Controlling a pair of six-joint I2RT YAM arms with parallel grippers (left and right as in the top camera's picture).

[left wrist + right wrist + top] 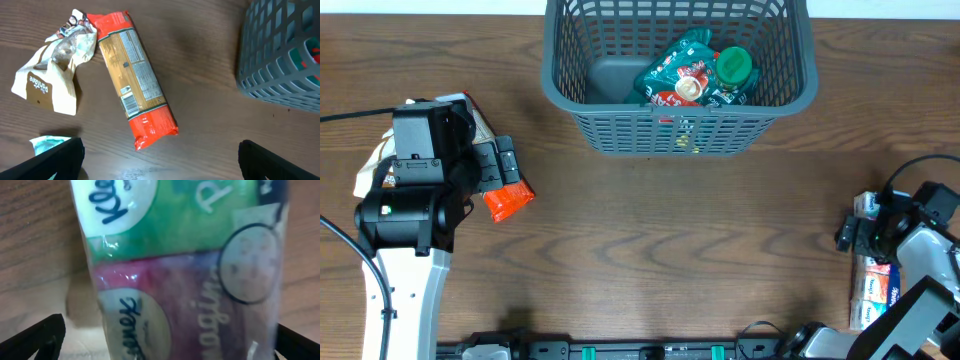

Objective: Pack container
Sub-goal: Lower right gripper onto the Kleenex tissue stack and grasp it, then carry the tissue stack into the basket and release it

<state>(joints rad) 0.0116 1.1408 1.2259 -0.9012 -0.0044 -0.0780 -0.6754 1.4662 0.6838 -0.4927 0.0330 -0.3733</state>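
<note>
My right gripper closes on the Kleenex tissue pack next: the pack's side hides one finger in the right wrist view, so the fingers reach below the pack's top.
The dark grey lattice basket (pixel 680 100) stands at the back centre and holds green snack packets (pixel 695 75). Its corner shows in the left wrist view (pixel 280 55). My left gripper (pixel 503 165) (pixel 160 157) is open and empty. It hovers high above a red-and-tan packet (pixel 135 85) whose red end shows from overhead (pixel 510 202). My right gripper (pixel 850 235) (pixel 165 337) is open, with its fingers spread on either side of a Kleenex tissue pack (pixel 180 270) (pixel 875 285) on the table at the front right.
A crumpled beige bag (pixel 50 75) lies left of the red-and-tan packet. A teal packet edge (pixel 47 142) shows by my left finger. Cables run along the table's left and right edges, and a rail lines its front edge.
</note>
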